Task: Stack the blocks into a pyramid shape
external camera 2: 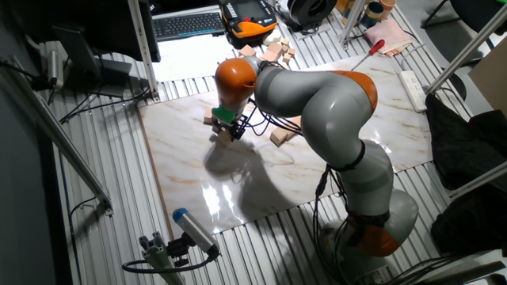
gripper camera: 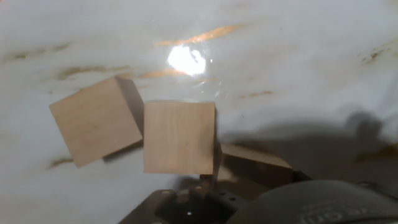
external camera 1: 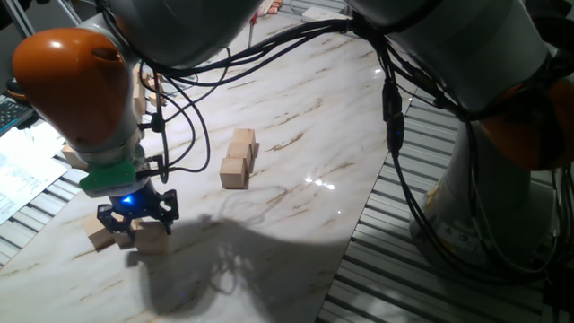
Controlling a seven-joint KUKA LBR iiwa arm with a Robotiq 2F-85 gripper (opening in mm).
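Note:
My gripper is to grab the partly hidden wooden block by its opposite sides next, to start the pyramid's upper layer.
Three light-tan blocks lie close together at the near left of the marble table [external camera 1: 296,99]. In the hand view they are a tilted left block [gripper camera: 96,121], a middle block [gripper camera: 179,137] and a right block [gripper camera: 255,163] that is partly hidden. My gripper [external camera 1: 136,222] hovers right over them with its fingers spread and holds nothing. Two of these blocks show beside it [external camera 1: 100,238] [external camera 1: 153,239]. Three more blocks [external camera 1: 238,159] sit bunched mid-table, all flat on it in a row. In the other fixed view my gripper [external camera 2: 226,127] is over the same group of blocks [external camera 2: 211,120].
A heap of other wooden pieces [external camera 2: 273,51] lies past the table's far edge. Cables [external camera 1: 193,117] hang from my arm over the table. The table's left edge [external camera 1: 36,215] is close to the gripper. A ribbed metal floor [external camera 1: 421,269] surrounds the table.

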